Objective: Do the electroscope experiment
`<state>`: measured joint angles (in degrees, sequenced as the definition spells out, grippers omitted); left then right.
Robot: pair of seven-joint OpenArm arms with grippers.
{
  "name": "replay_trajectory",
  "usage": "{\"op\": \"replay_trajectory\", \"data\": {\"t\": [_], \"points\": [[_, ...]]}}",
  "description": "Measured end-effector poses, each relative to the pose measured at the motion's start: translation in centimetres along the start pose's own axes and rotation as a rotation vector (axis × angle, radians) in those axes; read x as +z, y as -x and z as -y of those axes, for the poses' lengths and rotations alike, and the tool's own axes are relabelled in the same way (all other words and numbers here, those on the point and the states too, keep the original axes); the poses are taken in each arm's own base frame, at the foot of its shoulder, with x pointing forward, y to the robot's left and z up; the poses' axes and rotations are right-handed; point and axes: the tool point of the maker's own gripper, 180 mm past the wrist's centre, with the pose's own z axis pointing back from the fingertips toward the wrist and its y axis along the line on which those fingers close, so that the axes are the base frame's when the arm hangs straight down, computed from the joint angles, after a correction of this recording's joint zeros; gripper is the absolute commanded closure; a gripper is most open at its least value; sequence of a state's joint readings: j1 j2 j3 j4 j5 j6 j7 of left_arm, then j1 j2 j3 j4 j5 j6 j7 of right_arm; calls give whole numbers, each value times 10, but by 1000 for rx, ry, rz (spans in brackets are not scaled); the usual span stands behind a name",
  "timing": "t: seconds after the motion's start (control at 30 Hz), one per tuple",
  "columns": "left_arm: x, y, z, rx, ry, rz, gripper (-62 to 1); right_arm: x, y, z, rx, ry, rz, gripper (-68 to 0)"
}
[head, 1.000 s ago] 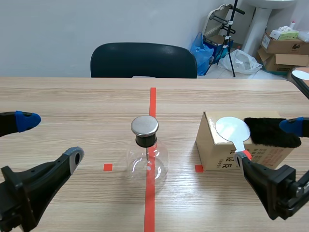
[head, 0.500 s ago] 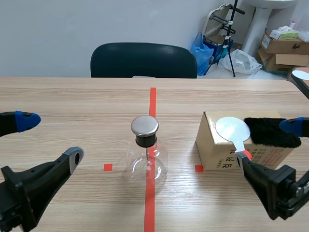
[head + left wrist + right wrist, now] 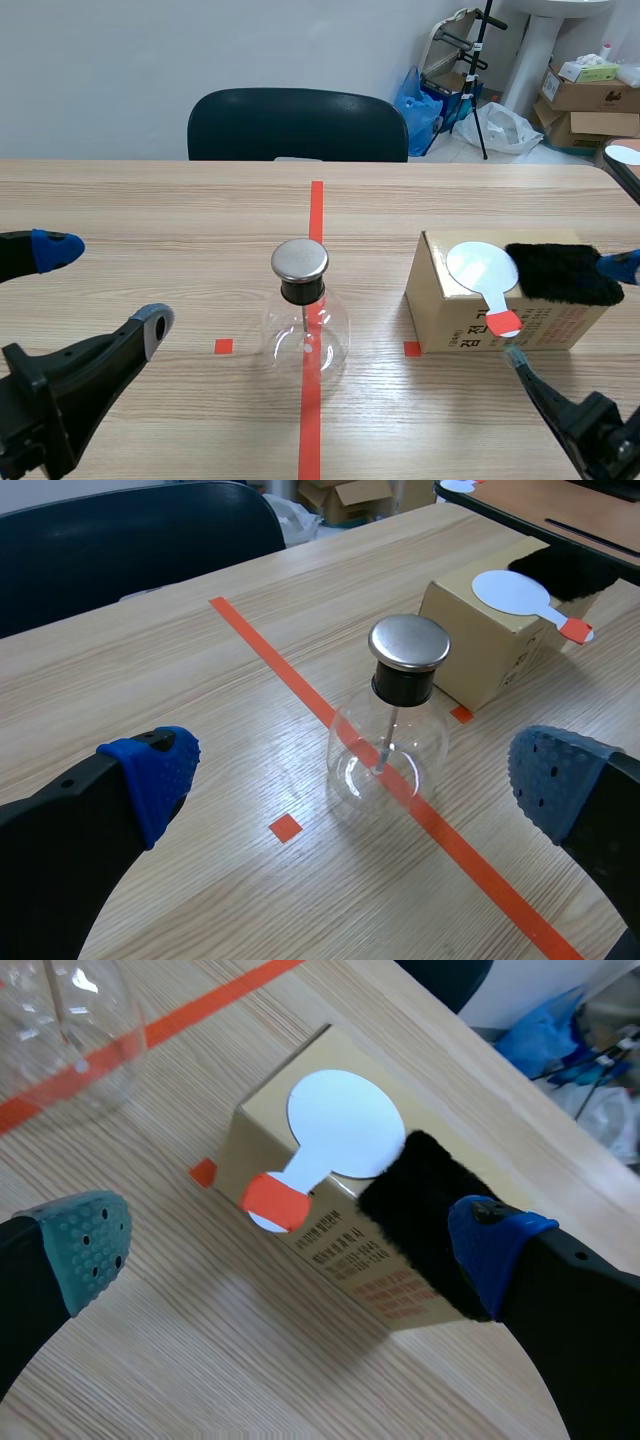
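I will grab the paddle next with my right gripper by its narrow orange handle point(image 3: 503, 322) point(image 3: 277, 1203), because the paddle's white disc spreads wide over the box.
The electroscope, a clear glass flask point(image 3: 305, 335) with a metal cap point(image 3: 299, 260), stands on the red tape line at the table's middle. My left gripper point(image 3: 103, 285) is open to its left, well short of it; in the left wrist view the flask point(image 3: 388, 750) lies ahead of that gripper point(image 3: 352, 775). On the right a cardboard box point(image 3: 435, 300) carries a white disc paddle point(image 3: 482, 268) with a red handle and a black fur pad point(image 3: 560, 272). My right gripper point(image 3: 290, 1240) is open at the box point(image 3: 360, 1270)'s front right, with the paddle point(image 3: 340, 1125) and the fur point(image 3: 420, 1210) ahead of its spread fingers.
A black chair point(image 3: 297, 123) stands behind the table's far edge. Cardboard boxes point(image 3: 590, 95) and a blue bag point(image 3: 420, 95) sit on the floor at the back right. Another tabletop's corner point(image 3: 625, 160) shows at the right edge.
My right gripper has pulled back toward the table's front edge, and its near finger now sits clear of the paddle's red handle. The left arm and the objects have not moved.
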<state>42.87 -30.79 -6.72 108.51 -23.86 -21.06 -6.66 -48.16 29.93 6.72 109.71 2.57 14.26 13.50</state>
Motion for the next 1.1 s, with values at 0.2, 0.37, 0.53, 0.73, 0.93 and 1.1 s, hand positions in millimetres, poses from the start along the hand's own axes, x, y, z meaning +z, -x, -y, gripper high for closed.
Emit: {"op": "replay_trajectory", "data": {"t": [0.2,0.37,0.53,0.73,0.93,1.1], "points": [[0,0,0,0,0,0,-623,4,17,-14,209,-8,-82,-679],[0,0,0,0,0,0,-623,4,23,-24,335,-16,-116,-679],[0,0,0,0,0,0,-623,5,30,-36,473,-47,-118,-679],[0,0,0,0,0,0,-623,10,57,-47,624,-32,-154,-679],[0,0,0,0,0,0,-623,-2,67,-37,768,102,-140,-679],[0,0,0,0,0,0,-623,-17,69,-32,875,210,-115,-679]]}}
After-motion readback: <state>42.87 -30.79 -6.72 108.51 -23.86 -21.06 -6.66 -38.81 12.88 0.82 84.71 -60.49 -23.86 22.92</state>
